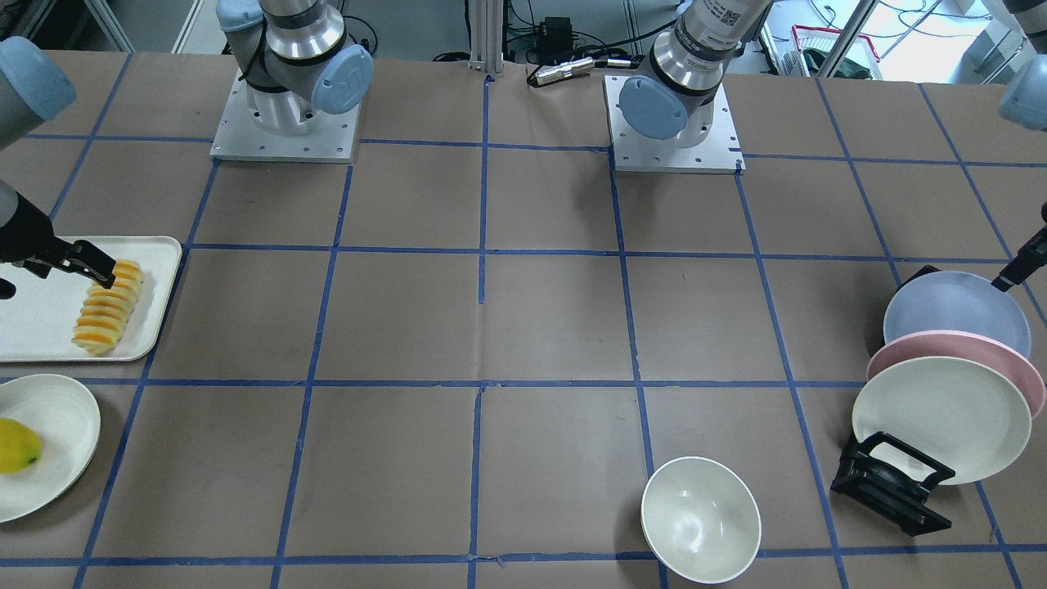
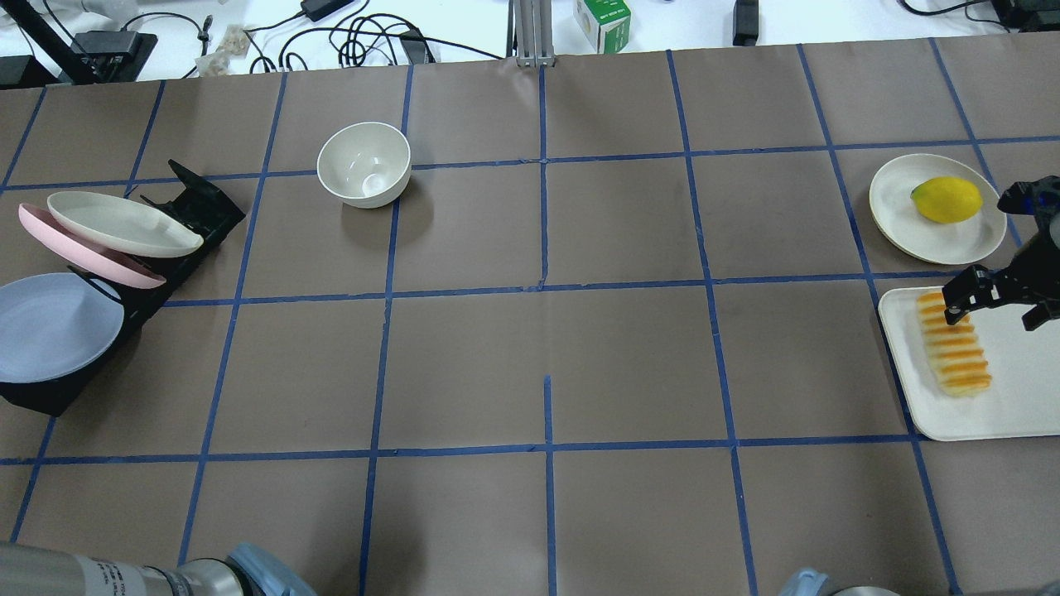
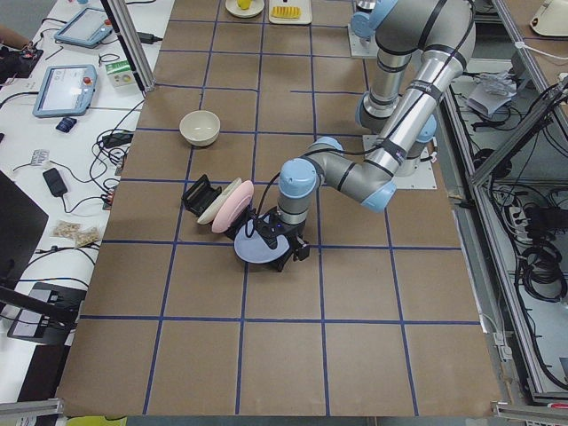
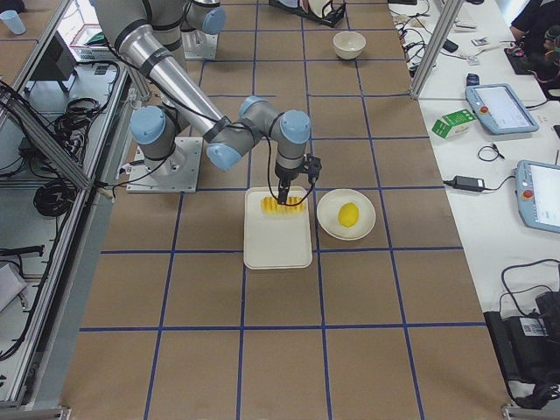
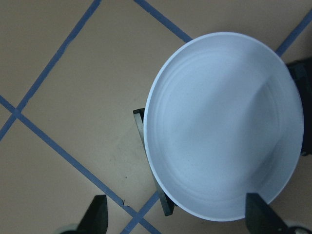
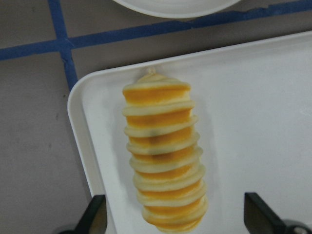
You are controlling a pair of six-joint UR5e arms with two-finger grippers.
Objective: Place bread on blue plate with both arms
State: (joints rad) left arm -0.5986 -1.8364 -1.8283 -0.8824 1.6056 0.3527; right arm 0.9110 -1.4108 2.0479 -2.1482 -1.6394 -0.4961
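Observation:
My left gripper picks up the blue plate by its exposed upper rim (image 1: pixel 993 284) next, since the pink plate (image 1: pixel 950 343) leans close against it in the rack.
The bread (image 6: pixel 163 156), a loaf with yellow and orange ridges, lies on a white tray (image 6: pixel 253 122) at the table's right end (image 2: pixel 956 343). My right gripper (image 6: pixel 178 217) is open and hangs just above the bread's near end, one finger on each side. The blue plate (image 5: pixel 219 126) leans in a black rack at the left end (image 2: pixel 50 327). My left gripper (image 5: pixel 178 217) is open above the plate's rim, apart from it. In the front-facing view only one of its fingers (image 1: pixel 1014 274) shows beside the plate (image 1: pixel 957 307).
A pink plate (image 2: pixel 83 248) and a cream plate (image 2: pixel 116 223) lean in the same black rack (image 2: pixel 199 203). A cream bowl (image 2: pixel 364 164) stands mid-left. A yellow lemon (image 2: pixel 946 199) sits on a cream plate (image 2: pixel 894 215) beside the tray (image 2: pixel 1019 389).

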